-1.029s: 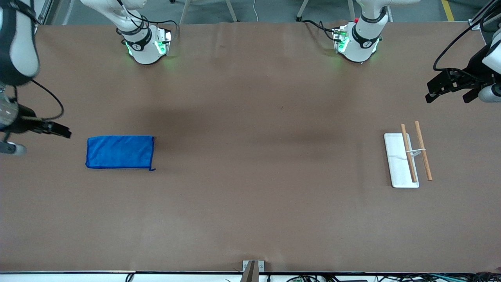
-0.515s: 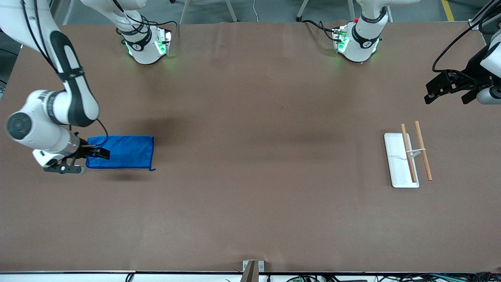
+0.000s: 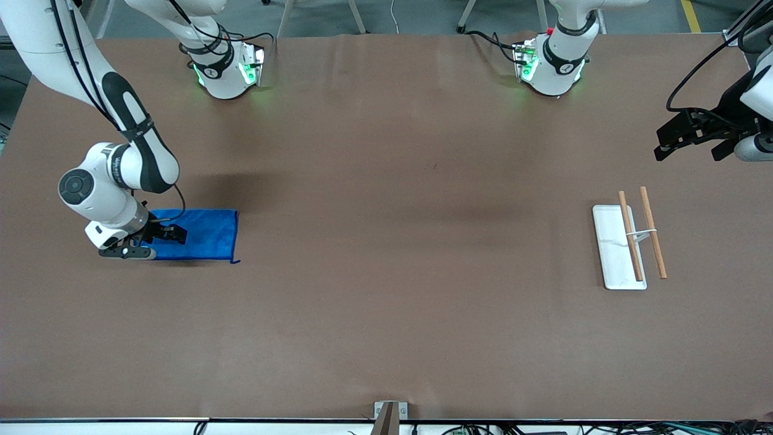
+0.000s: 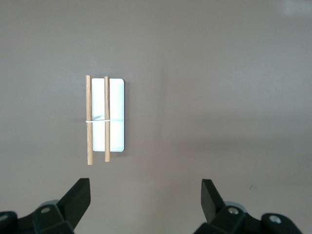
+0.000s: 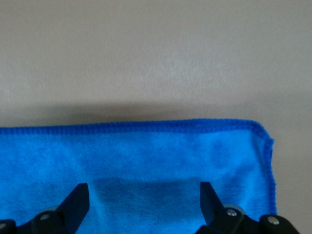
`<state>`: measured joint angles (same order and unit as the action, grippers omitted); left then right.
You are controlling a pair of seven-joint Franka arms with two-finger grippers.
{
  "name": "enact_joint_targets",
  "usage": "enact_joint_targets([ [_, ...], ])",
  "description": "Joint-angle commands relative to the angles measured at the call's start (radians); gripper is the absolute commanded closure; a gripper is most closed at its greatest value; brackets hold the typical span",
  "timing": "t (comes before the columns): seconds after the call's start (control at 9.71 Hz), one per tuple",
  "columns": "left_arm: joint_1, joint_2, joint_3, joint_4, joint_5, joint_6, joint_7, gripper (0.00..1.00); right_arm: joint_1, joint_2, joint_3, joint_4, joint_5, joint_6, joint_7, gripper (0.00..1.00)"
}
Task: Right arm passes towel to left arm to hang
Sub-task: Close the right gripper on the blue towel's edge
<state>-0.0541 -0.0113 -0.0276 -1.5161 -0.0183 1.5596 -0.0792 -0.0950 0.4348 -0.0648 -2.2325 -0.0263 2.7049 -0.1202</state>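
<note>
My right gripper is ready to close on the blue towel. Its fingers reach down onto the towel inside its hemmed edge (image 5: 146,126) in the right wrist view.
The blue towel (image 3: 202,235) (image 5: 146,156) lies flat on the brown table near the right arm's end. My right gripper (image 3: 172,234) (image 5: 145,195) hangs low over the towel's end that points toward that end of the table. It is open, its fingers spread across the cloth with nothing between them. My left gripper (image 3: 691,150) (image 4: 146,195) waits in the air at the left arm's end of the table. It is open and empty, and it looks down on the rack.
A small rack stands near the left arm's end: a white base (image 3: 613,248) (image 4: 117,117) carrying two wooden bars (image 3: 652,232) (image 4: 89,119). A metal bracket (image 3: 389,411) sits at the table edge nearest the front camera.
The right arm has swung in from the table's end and come down over the towel's end. The left arm and the towel have not moved.
</note>
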Motion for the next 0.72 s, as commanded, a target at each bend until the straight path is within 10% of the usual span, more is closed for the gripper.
enact_joint_targets([
  [0.0,-0.012,0.013,0.006,-0.016,0.0,-0.004,-0.011,0.0,-0.018,-0.016,0.01,-0.048,-0.001,0.074,-0.016,0.02],
  [0.62,-0.012,0.014,0.006,-0.016,0.0,-0.004,-0.013,0.0,-0.025,-0.016,0.01,-0.048,-0.001,0.07,-0.045,0.95],
])
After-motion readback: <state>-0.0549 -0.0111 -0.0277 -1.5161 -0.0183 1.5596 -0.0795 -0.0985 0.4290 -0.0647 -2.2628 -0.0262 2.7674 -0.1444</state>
